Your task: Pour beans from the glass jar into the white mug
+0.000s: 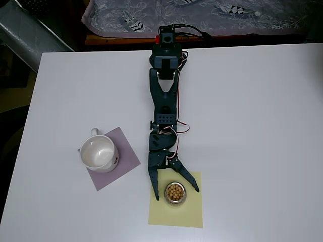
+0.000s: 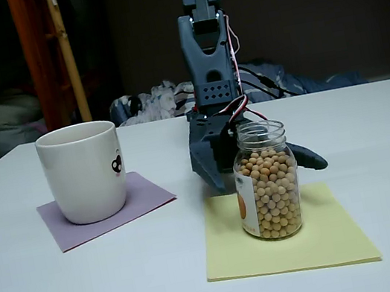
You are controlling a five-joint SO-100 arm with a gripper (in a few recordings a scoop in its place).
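My gripper grabs the jar around its labelled body next, to keep the glass jar's opening [image 1: 175, 191] free to pour beans.
The glass jar [image 1: 182, 199] [image 2: 249, 204] stands upright on a yellow mat [image 1: 175, 214] [image 2: 303, 244], filled nearly to the top with tan beans [image 1: 174, 191] [image 2: 275, 192]. My gripper [image 1: 176, 193] [image 2: 268, 172] is open and low over the table. One finger [image 1: 154, 184] passes the jar on the left and the other finger [image 1: 189, 180] on the right, neither visibly pressing the glass. The white mug [image 1: 98, 153] [image 2: 84, 173] stands upright and empty on a purple mat [image 1: 123, 151] [image 2: 146, 192], to the left of the jar in both views.
The dark arm [image 1: 164, 101] reaches from its base at the table's far edge down the middle of the white table [image 1: 252, 126]. Patterned cloth [image 1: 202, 15] lies beyond the far edge.
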